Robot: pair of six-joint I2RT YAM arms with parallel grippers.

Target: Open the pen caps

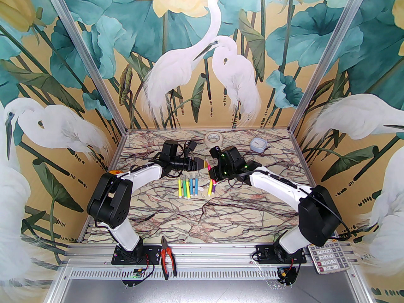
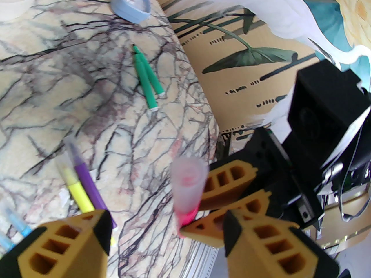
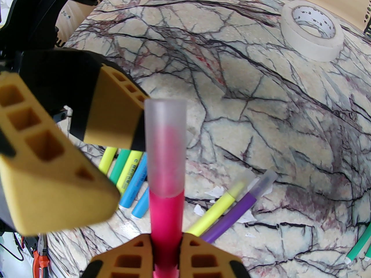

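Observation:
The pink marker needs to be opened, so my left gripper should grab it by its translucent cap (image 3: 165, 143) next while my right gripper holds the marker's body.
My right gripper (image 3: 166, 250) is shut on the body of a pink marker (image 3: 165, 213) and holds it up above the table. Its translucent cap (image 3: 165, 143) is still on the end. My left gripper (image 2: 166, 230) is open, and the cap (image 2: 188, 184) stands just ahead of its fingertips. From above, both grippers meet at the table's middle, the left (image 1: 202, 164) and the right (image 1: 212, 172). A row of yellow, green and blue markers (image 1: 187, 188) lies below them. A capped yellow and purple pair (image 3: 226, 210) lies beside the row.
Two green markers (image 2: 147, 80) lie apart on the marble table (image 1: 221, 219). A tape roll (image 1: 214, 137) and a blue-grey box (image 1: 258, 144) sit at the back. Red-handled pliers (image 1: 167, 257) and a calculator (image 1: 328, 257) rest on the front rail.

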